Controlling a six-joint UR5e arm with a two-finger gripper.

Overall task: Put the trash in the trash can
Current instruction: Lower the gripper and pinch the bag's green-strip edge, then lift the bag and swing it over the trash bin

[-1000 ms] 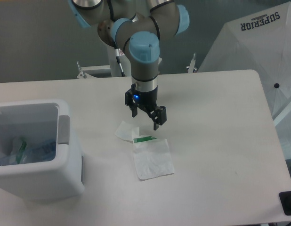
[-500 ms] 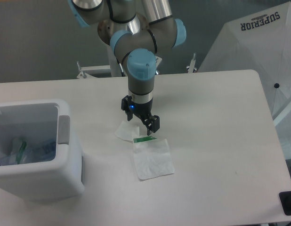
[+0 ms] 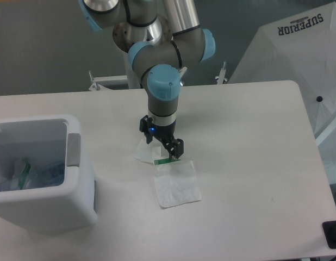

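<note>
The white bag needs to drop into the white trash can, so my gripper will next grab the bag by its top corner beside its green strip.
A flat translucent white bag with a green strip near its top end lies on the table in the middle. The bag's white top end lies just to the strip's upper left. My gripper hangs low over the bag's green strip and white top end, with its fingers open and nothing between them. The white trash can stands at the left. Inside it I see clear plastic with a bit of green.
A large white fabric printed "SUPERIOR" stands beyond the table's right edge. A small black object sits at the lower right corner. Metal brackets stick up behind the table's far edge.
My gripper has moved down and slightly to the left, ending closer to the table over the bag's green strip. The bag has not moved.
</note>
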